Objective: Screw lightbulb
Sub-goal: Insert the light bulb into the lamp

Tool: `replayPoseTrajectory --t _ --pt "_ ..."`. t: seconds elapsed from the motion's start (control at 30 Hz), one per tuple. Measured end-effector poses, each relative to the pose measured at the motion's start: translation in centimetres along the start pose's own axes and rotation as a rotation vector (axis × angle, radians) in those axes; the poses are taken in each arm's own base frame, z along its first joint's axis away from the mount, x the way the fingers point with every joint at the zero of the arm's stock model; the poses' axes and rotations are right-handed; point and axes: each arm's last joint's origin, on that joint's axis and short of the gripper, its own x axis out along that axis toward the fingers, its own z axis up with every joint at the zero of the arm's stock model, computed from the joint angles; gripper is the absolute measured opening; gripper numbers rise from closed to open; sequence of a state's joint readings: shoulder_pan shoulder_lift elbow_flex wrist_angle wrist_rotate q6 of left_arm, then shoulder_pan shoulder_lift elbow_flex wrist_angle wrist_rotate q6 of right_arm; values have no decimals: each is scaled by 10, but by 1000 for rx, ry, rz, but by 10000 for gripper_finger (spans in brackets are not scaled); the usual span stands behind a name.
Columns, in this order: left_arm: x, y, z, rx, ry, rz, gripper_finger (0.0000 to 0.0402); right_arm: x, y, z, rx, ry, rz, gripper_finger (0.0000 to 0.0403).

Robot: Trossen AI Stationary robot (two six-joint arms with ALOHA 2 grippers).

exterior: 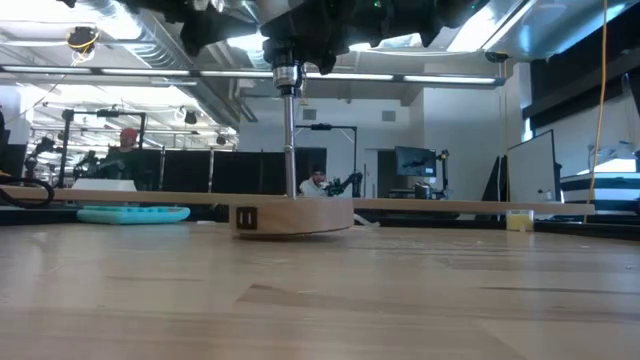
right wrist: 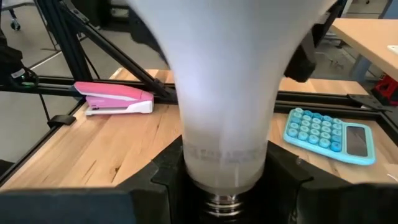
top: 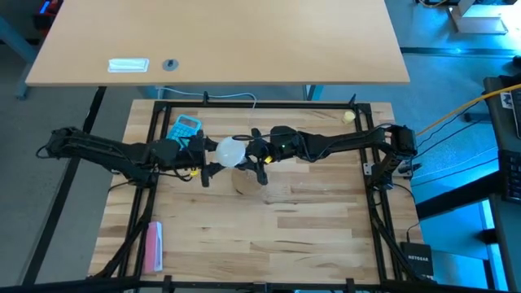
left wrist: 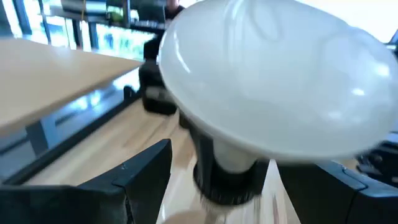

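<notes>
The bulb's silvery screw base stands in the dark socket, so it is time now to open my right gripper and release the bulb.
The white lightbulb is held upright at mid table, dome up. In the right wrist view its neck tapers down to a silvery screw base. My right gripper is shut on the bulb. My left gripper is open just left of the bulb, and its fingers stand on either side below the dome without touching. The wooden disc is tilted on the table below, one edge raised. A thin metal rod rises from it to a silvery threaded piece under the grippers. My right gripper pinches the narrow lower end of the bulb's neck, just above the screw base, between its two fingers. The fingers come level from the table's right side. The bulb stands upright with its dome up, high above the disc.
A turquoise calculator lies at the far left of the board, and a pink stapler lies at the near left. A small yellowish cylinder sits at the far right. A black frame rims the board.
</notes>
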State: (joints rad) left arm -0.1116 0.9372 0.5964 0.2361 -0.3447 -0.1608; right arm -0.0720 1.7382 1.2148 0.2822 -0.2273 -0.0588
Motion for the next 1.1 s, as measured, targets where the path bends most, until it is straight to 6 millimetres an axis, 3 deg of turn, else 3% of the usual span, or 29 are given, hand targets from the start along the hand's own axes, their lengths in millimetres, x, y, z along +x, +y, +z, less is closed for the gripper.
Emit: replayPoseTrajectory --t 0.5,0.6,0.77,1.1 --pt "41 -9 -12 69 -112 -17 272 0 0 0 0 -3 -10 149" --pt "42 -8 -13 71 -113 -10 239 0 0 0 0 -3 -10 151" --pt "42 -8 -13 102 -113 -9 138 0 0 0 0 -4 -12 157" --pt "42 -8 -13 131 -109 -4 137 -1 0 3 44 -10 8 206"
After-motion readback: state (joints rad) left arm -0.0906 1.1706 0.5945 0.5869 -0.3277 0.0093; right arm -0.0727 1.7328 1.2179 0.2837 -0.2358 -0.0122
